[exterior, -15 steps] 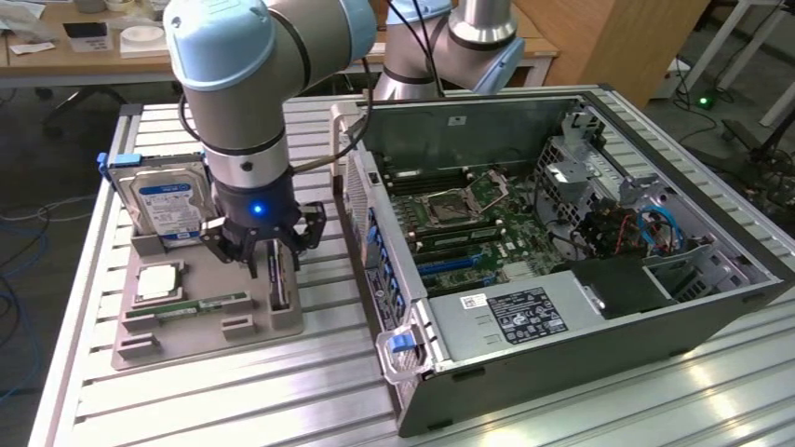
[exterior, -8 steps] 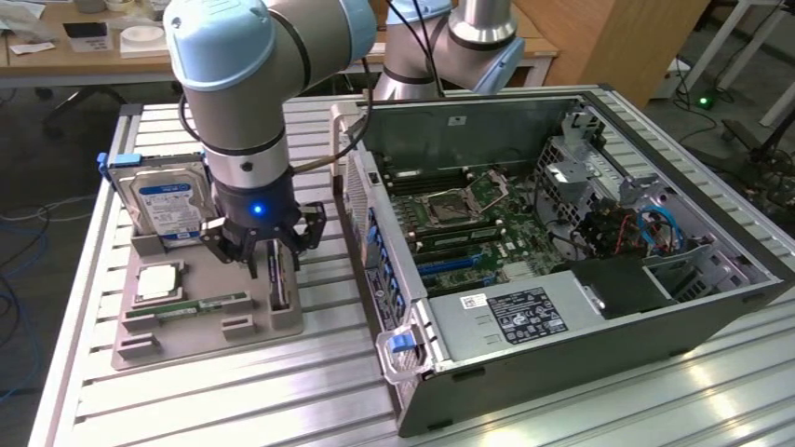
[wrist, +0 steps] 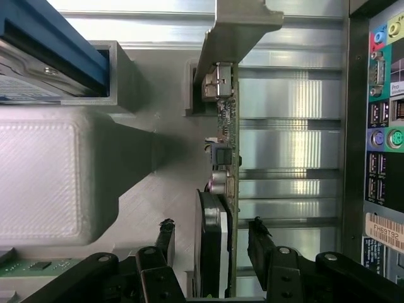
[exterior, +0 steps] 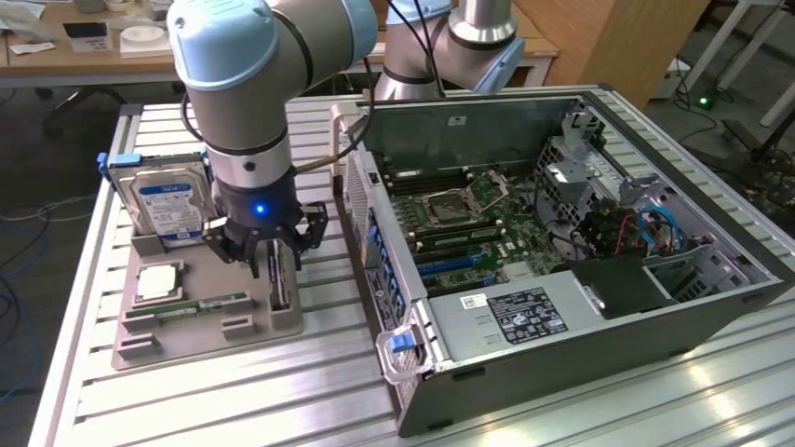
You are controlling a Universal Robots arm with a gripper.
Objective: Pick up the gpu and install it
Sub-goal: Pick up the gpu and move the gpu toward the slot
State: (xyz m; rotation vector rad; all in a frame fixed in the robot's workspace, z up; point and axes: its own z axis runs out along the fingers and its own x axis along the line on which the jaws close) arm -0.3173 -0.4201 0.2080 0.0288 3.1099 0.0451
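The gripper's open fingers are on both sides of the GPU's near end [exterior: 278, 275], so the gripper needs to close. Closing now would catch it.
The gpu [wrist: 226, 145] is a thin dark circuit card standing on edge in a slot of the grey holder [exterior: 249, 328], with its silvery end bracket [wrist: 235, 31] at the far end. In the exterior view the gpu [exterior: 278, 284] stands just beside the computer case. My gripper [wrist: 211, 243] is lowered over the near end of the card and is open. One of its fingers [wrist: 165, 240] stands on each side, with a small gap to the card. In the exterior view my gripper [exterior: 266, 250] hangs straight down over the holder.
The holder also carries an upright hard drive [exterior: 168, 207], a processor chip [exterior: 159, 279] and a green memory stick [exterior: 189, 307]. The open computer case [exterior: 597, 307] lies at the exterior view's right, its motherboard [exterior: 463, 244] exposed. Its rear port panel [wrist: 382, 126] is close by.
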